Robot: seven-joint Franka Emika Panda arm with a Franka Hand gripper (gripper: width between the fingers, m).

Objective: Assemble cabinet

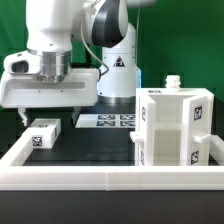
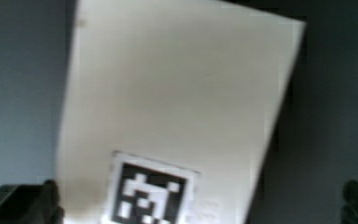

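Note:
The gripper grabs the smaller white cabinet panel by its tagged end (image 1: 39, 140) next, to assemble the cabinet body (image 1: 170, 125).
The cabinet body (image 1: 170, 125) is a white box with tag markers, standing at the exterior view's right. A smaller white cabinet panel (image 1: 45, 133) with tags on its top and sides lies flat on the dark table at the exterior view's left. It fills the wrist view (image 2: 176, 90), with its tag (image 2: 155, 190) near the jaws. My gripper (image 1: 48, 114) hovers just above this panel. It is open and empty (image 2: 190, 206), with one dark finger (image 2: 23, 202) on each side of the panel. The far finger stands well apart from the panel's edge.
The marker board (image 1: 108, 121) lies flat at the back, in front of the robot base. A low white border frame (image 1: 110, 180) runs along the front and sides of the table. A small white piece (image 1: 172, 84) sits on top of the cabinet body.

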